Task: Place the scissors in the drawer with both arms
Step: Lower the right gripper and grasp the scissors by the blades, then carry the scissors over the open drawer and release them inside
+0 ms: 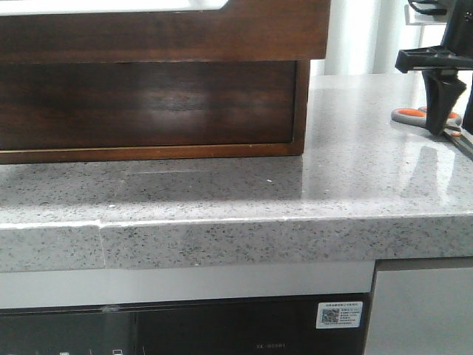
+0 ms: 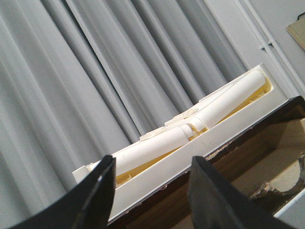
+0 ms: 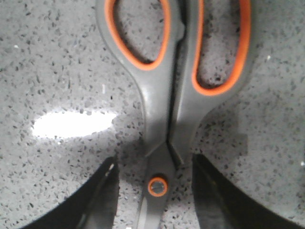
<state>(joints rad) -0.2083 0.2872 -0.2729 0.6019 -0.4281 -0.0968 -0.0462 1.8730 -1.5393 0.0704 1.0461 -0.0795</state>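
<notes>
My fingers stand low on both sides of the pivot in the right wrist view, so it is time for my right gripper to close on the orange pivot (image 3: 157,187).
The scissors (image 3: 164,109) lie flat on the speckled grey countertop, grey handles with orange-lined loops; in the front view (image 1: 409,115) they are at the far right. My right gripper (image 3: 155,164) is open and low over them, one finger on each side of the orange pivot, not gripping; it also shows in the front view (image 1: 442,122). The dark brown drawer (image 1: 162,37) stands pulled out at the top left, with pale lining above its front. My left gripper (image 2: 152,162) is open and empty, facing the drawer's dark edge (image 2: 248,131); it is out of the front view.
A lower dark wooden cabinet front (image 1: 148,103) sits under the drawer on the counter (image 1: 295,200). A white tray with pale rolls (image 2: 190,133) lies along the drawer's edge, grey curtains behind. The counter's front edge (image 1: 236,240) runs across; an appliance sits below.
</notes>
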